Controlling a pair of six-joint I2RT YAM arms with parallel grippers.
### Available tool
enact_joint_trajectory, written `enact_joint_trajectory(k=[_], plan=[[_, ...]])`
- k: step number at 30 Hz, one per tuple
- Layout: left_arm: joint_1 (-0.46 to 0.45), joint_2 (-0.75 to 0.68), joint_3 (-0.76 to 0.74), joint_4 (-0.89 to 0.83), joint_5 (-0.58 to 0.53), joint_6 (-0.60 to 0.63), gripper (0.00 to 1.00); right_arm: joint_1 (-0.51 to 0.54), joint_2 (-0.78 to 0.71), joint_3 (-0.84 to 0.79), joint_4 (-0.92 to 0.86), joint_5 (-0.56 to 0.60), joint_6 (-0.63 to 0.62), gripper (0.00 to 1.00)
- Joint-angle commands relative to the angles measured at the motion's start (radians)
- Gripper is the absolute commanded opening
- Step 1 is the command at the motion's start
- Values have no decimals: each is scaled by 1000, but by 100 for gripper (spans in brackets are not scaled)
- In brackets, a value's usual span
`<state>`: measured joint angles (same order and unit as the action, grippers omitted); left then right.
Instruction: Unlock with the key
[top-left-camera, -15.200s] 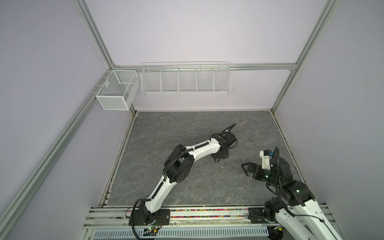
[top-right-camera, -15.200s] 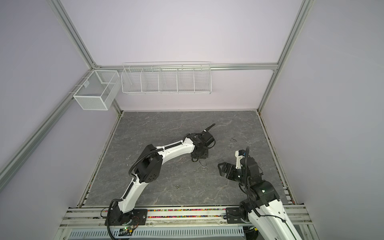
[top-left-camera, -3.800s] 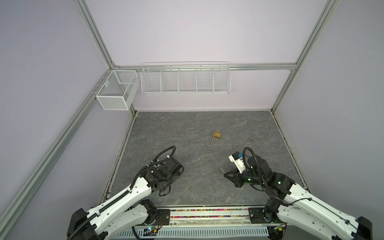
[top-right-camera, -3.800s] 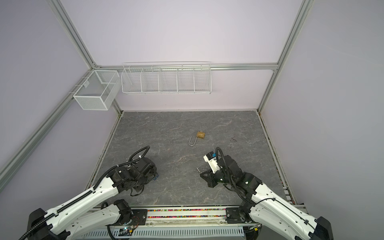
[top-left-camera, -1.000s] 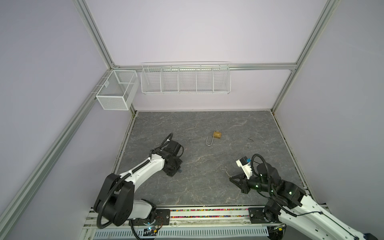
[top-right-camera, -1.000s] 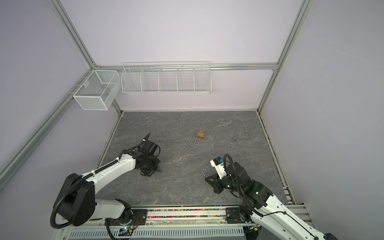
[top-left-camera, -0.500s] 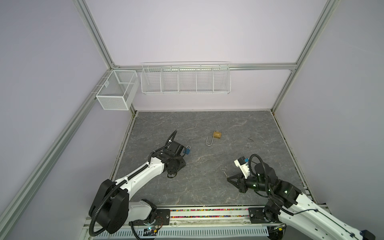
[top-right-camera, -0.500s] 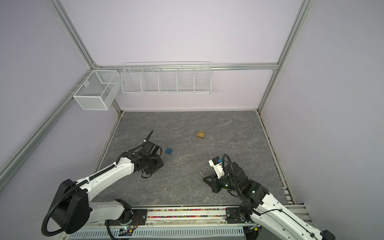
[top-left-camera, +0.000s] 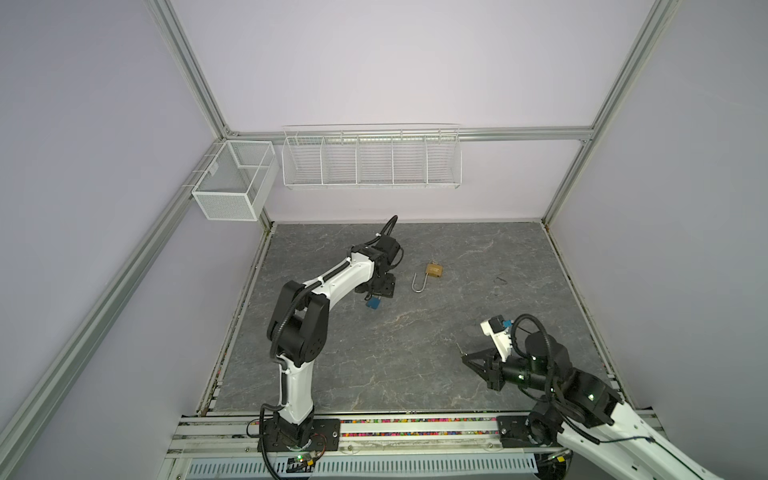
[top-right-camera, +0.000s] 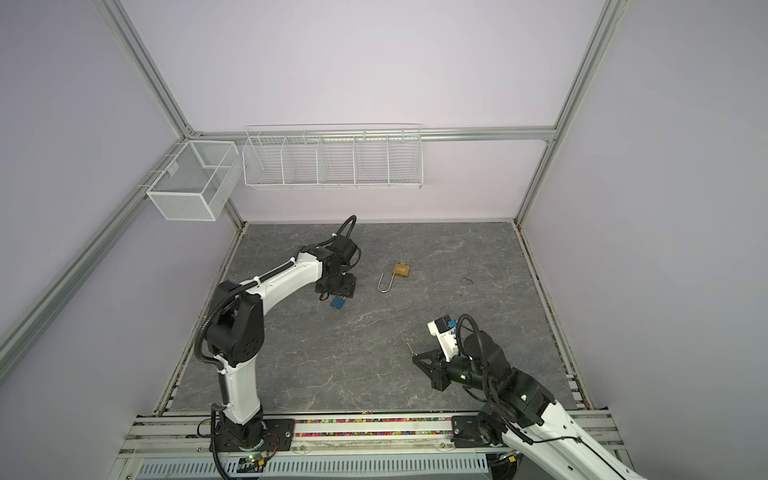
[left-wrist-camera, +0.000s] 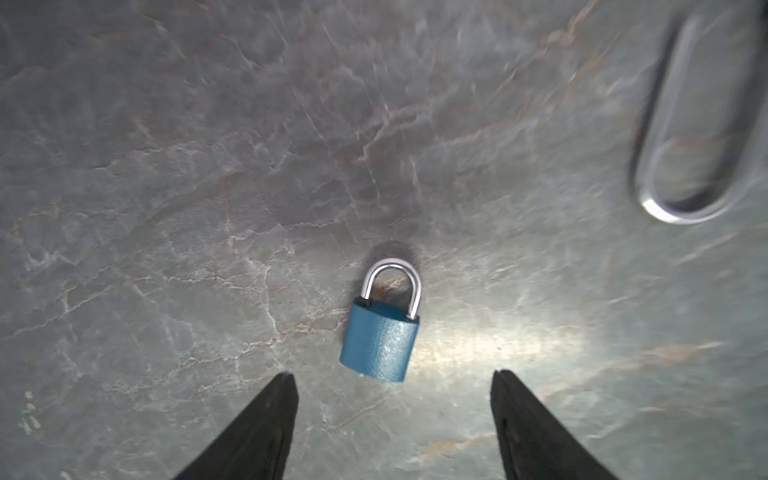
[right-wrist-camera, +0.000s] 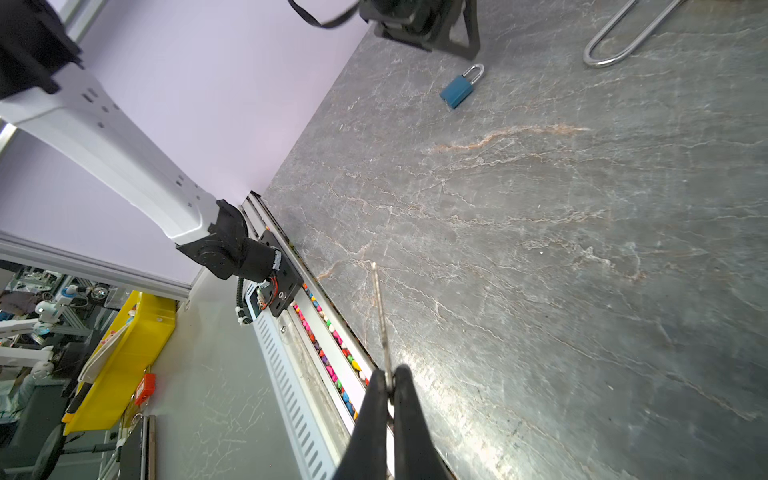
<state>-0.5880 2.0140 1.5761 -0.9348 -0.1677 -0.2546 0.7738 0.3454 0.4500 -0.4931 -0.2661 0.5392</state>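
Observation:
The small blue padlock (top-left-camera: 373, 304) should be grabbed by my left gripper at the opposite sides of its body, leaving its shackle and bottom end free for unlocking with the key.
A small blue padlock (top-left-camera: 373, 304) (top-right-camera: 338, 303) lies flat on the grey stone floor, its silver shackle closed (left-wrist-camera: 380, 345) (right-wrist-camera: 457, 92). My left gripper (top-left-camera: 379, 295) (top-right-camera: 340, 291) (left-wrist-camera: 392, 374) hangs just over its body end, open, with both black fingers apart and nothing between them. My right gripper (top-left-camera: 464, 357) (top-right-camera: 415, 357) (right-wrist-camera: 388, 376) sits low at the front right, shut on a thin silver key (right-wrist-camera: 380, 316) whose blade sticks out past the fingertips, far from the padlock.
A brass padlock (top-left-camera: 434, 270) (top-right-camera: 402, 271) with a long open shackle (left-wrist-camera: 685, 166) lies right of the left gripper. A small dark scrap (top-left-camera: 498, 280) lies further right. Wire baskets (top-left-camera: 372, 160) hang on the back wall. The rail (top-left-camera: 415, 432) edges the front.
The left gripper has opened and let the blue padlock go onto the floor. The left arm has swung toward the middle, over the padlock. The right gripper has barely moved and stays shut on the key.

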Motion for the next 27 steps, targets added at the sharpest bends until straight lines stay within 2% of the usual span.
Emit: enact_joint_trajectory(k=[1, 9, 19, 22, 27], plan=[[13, 17, 35, -70, -23, 149, 75, -4, -77, 21, -113, 45, 21, 6], [23, 108, 50, -43, 18, 156, 73, -4, -128, 27, -171, 59, 28, 6], [53, 138, -15, 40, 122, 134, 63, -5, -41, 38, -107, 39, 18, 6], [54, 143, -31, 47, 135, 121, 56, -5, -13, 42, -92, 29, 15, 6], [53, 85, -149, 121, 224, 65, 32, -5, -22, 31, -83, 33, 17, 6]])
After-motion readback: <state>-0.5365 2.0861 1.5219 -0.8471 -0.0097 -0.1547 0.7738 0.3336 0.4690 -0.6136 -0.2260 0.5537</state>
